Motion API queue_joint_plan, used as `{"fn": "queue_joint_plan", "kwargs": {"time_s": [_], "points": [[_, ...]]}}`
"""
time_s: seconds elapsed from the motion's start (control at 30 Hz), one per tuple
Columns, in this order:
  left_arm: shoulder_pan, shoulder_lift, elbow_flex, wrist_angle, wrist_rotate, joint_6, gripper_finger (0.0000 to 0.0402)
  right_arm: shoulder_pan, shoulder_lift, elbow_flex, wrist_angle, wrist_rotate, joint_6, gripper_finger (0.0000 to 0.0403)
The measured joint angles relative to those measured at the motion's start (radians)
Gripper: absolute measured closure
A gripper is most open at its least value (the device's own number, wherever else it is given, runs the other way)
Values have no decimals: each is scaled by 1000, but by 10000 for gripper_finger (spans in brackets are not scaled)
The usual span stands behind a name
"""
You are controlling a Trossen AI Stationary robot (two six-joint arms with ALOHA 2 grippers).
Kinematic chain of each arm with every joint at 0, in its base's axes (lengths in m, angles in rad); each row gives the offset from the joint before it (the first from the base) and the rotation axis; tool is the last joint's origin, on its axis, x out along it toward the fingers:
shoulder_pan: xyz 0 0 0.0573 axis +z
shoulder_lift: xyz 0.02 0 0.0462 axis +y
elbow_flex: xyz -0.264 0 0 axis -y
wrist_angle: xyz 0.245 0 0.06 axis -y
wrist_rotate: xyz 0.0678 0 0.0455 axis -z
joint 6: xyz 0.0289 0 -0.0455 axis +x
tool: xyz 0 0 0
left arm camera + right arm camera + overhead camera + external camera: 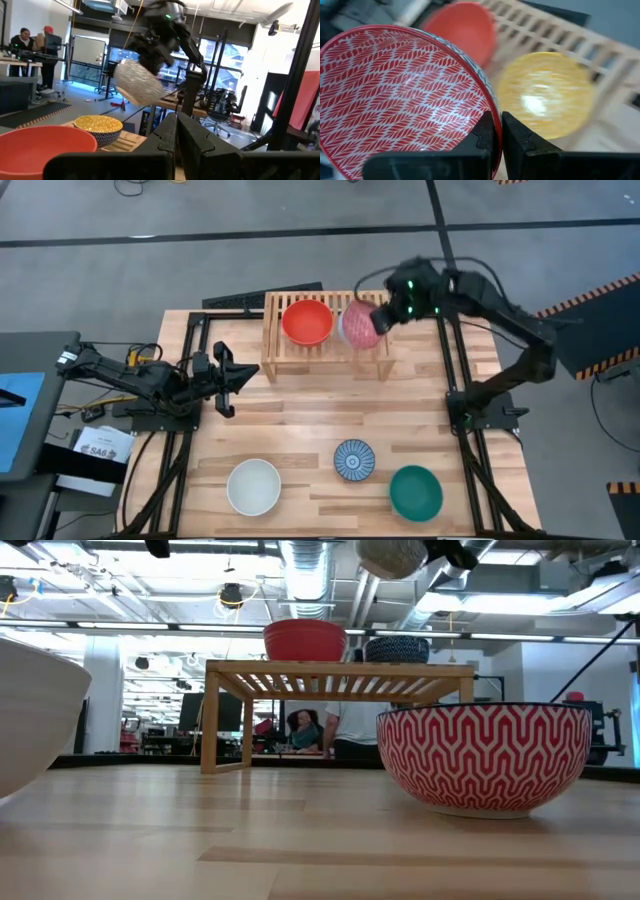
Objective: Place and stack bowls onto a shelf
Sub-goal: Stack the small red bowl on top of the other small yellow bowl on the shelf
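The pink-red bowl hangs tilted above the yellow bowl, so my right gripper keeps hold of it until I lower it onto the yellow bowl (545, 95).
The light-wood shelf (325, 352) stands at the table's far middle. On its slats sit the plain red bowl (307, 321) and the yellow patterned bowl (545, 95), side by side. My right gripper (497, 131) is shut on the pink-red patterned bowl (360, 326) above the yellow one, which the high view hides. The white bowl (253, 486), the blue-and-white striped bowl (354, 460) and the teal bowl (415, 492) rest on their bases near the table's near edge. My left gripper (222, 380) waits shut, left of the shelf. My right gripper holds the pink-red bowl by its rim (487, 102), one finger inside the bowl and one outside. It comes from the table's right side, slanting down. The bowl is lifted clear and tilted steeply, its grey outer wall (137, 82) toward the left arm, above the yellow bowl.
In the low view a bowl with a red zigzag outer wall (485, 755) stands in front of the shelf, and the white bowl's wall (30, 710) fills the left edge. Bare planks lie between the shelf and the near bowls. People stand in the room behind.
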Motion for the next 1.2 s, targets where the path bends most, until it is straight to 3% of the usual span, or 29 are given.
{"fn": "queue_joint_plan", "kwargs": {"time_s": [0.27,0.53,1.2], "points": [[0,0,0,-2,1,-12,401,-192,137,115,-222,-9,-145,366],[0,0,2,-27,0,-16,402,-290,216,115,-230,-83,-210,366],[0,0,2,-60,-7,-45,401,-308,264,115,-230,-132,-197,366]]}}
